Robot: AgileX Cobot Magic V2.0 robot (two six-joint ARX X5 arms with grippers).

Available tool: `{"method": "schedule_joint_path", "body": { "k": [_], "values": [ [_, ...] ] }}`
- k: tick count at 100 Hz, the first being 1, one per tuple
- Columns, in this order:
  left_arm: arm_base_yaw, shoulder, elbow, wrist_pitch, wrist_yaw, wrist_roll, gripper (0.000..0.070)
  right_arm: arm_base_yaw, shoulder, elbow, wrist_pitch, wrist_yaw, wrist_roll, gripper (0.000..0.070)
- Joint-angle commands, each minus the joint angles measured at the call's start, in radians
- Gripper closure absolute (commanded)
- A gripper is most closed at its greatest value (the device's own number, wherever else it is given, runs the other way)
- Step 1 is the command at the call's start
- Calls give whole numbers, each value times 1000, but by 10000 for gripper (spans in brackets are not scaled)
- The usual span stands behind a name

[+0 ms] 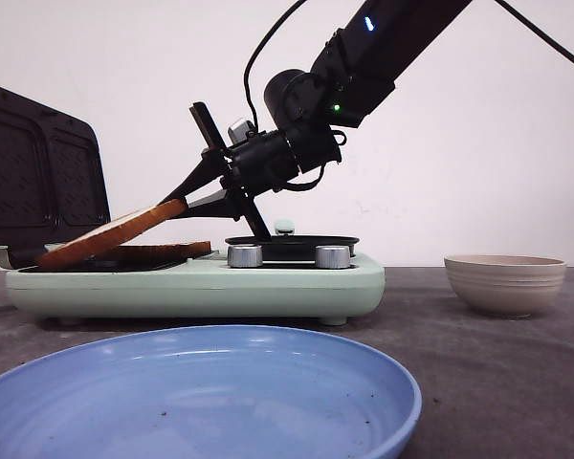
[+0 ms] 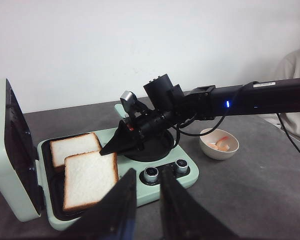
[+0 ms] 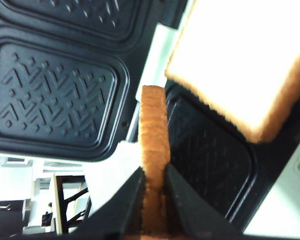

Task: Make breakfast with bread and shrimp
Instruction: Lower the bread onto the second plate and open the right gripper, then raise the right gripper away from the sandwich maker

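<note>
I should open my right gripper now. The lower edge of the tilted slice (image 1: 57, 258) is resting on the black plate (image 1: 103, 266), so the slice would stay there.
Two slices of bread lie over the open sandwich maker (image 1: 201, 284). My right gripper (image 1: 179, 204) is shut on the crust of the nearer slice (image 1: 115, 234), which tilts down with its far edge on the black plate. In the left wrist view this slice (image 2: 90, 180) partly overlaps the other slice (image 2: 75, 146), which lies flat. The right wrist view shows the gripper (image 3: 154, 176) pinching the brown crust (image 3: 154, 125). The shrimp (image 2: 221, 143) sit in the beige bowl (image 2: 210, 151). My left gripper (image 2: 148, 172) hovers open and empty in front of the appliance.
The maker's lid (image 1: 38, 177) stands upright at the left. A small round black pan (image 1: 292, 243) and two metal knobs (image 1: 245, 255) occupy its right half. A blue plate (image 1: 201, 392) is nearest the camera. The beige bowl (image 1: 505, 283) stands at the right.
</note>
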Motion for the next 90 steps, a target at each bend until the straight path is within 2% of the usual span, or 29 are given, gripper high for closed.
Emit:
{"method": "schedule_joint_path", "body": {
  "k": [1, 19, 24, 28, 35, 39, 54, 66, 90],
  "values": [
    [-5, 2, 12, 5, 6, -3, 696, 10, 29, 26, 19, -3, 10, 699],
    [-5, 3, 12, 5, 6, -3, 696, 8, 29, 26, 19, -2, 3, 698],
    [-5, 2, 12, 5, 6, -3, 696, 8, 29, 26, 19, 2, -3, 678],
    [-5, 2, 12, 5, 6, -3, 696, 8, 29, 26, 20, 4, -8, 571],
    [-5, 2, 12, 5, 6, -3, 696, 8, 29, 26, 19, 9, -8, 275],
    [-5, 3, 12, 5, 6, -3, 696, 8, 29, 26, 18, 12, -6, 191],
    [-5, 3, 12, 7, 6, -4, 696, 6, 28, 32, 20, 58, -7, 178],
    [-5, 2, 12, 13, 6, -6, 696, -9, 25, 75, 15, 46, -5, 140],
    [-5, 2, 12, 30, 6, -5, 696, -45, 24, 329, -121, 23, -40, 140]
  ]
}}
